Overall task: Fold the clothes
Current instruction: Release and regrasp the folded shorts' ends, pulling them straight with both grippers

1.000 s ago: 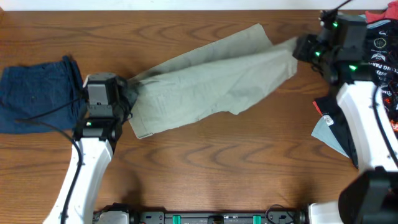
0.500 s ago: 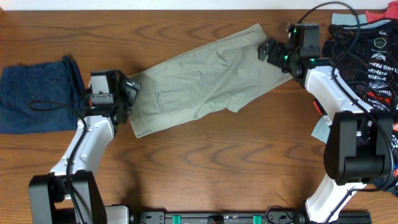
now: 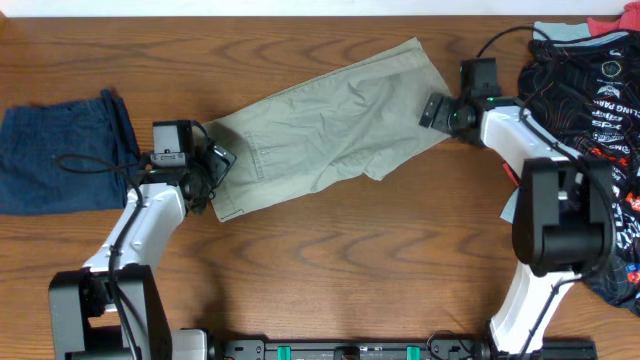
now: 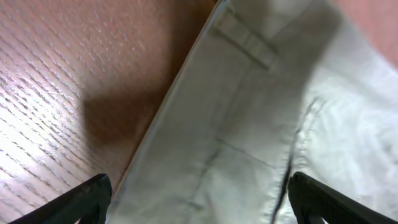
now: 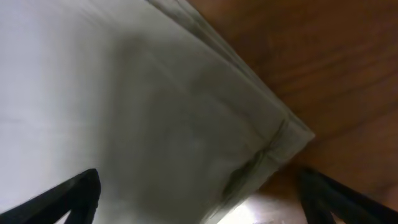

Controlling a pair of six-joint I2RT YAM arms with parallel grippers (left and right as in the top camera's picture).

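Observation:
The khaki shorts [image 3: 330,130] next need my left gripper to grab them at the waistband end [image 3: 221,182], carry the waistband over toward the hems and fold the shorts.
The khaki shorts [image 3: 330,130] lie flat and slanted across the table, waistband at the lower left, leg hems at the upper right. My left gripper [image 3: 220,166] hovers open over the waistband end. The left wrist view shows the waistband and a belt loop [image 4: 245,40] between spread fingers [image 4: 87,196], with nothing gripped by the left gripper [image 4: 199,208]. My right gripper [image 3: 433,108] stands open at the hem end. In the right wrist view the hem corner [image 5: 283,140] lies under the open right gripper [image 5: 205,208], not held.
A dark navy garment [image 3: 60,150] lies folded at the far left. A black jersey with red and white print [image 3: 590,90] is heaped at the right edge, with a pale blue piece [image 3: 518,207] below it. Bare wood runs along the table's front.
Both grippers have opened and let go of the shorts. The cloth, stretched between them a second ago, has settled flat. The right gripper moved left and down; the left shifted slightly right.

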